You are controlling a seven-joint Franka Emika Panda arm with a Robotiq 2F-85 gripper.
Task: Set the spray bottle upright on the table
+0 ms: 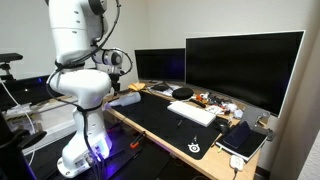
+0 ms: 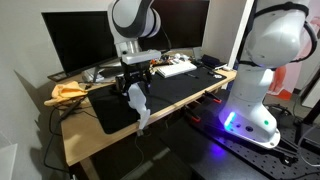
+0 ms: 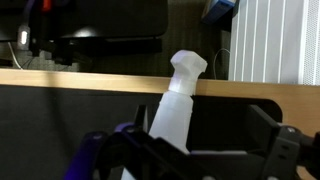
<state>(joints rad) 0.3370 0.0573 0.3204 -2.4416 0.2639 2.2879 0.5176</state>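
The gripper will reach the spray bottle and grip across the bottle's body near the spray head, so the bottle's base stays free to stand upright.
The spray bottle [image 2: 138,106] is pale whitish-grey and lies tilted on the black mat [image 2: 180,88] of the light-wood table [image 2: 85,150]. Its narrow spray head points at the wooden front edge. In the wrist view the bottle [image 3: 178,105] lies below the open fingers, its head [image 3: 188,65] over the wood strip. My gripper [image 2: 135,80] hangs right over the bottle's body, and it also shows in an exterior view [image 1: 122,88]. The fingers [image 3: 205,135] are spread wide, with a clear gap between the bottle and the right finger. The bottle [image 1: 125,100] sits at the desk edge nearest the robot base.
Two large monitors [image 1: 240,65] stand along the back of the desk. A white keyboard [image 1: 192,112] and small clutter [image 1: 205,98] lie on the mat, with a dark tablet [image 1: 243,140] at one end. A yellow cloth [image 2: 68,92] lies at the other end. The robot base [image 2: 255,100] stands beside the front edge.
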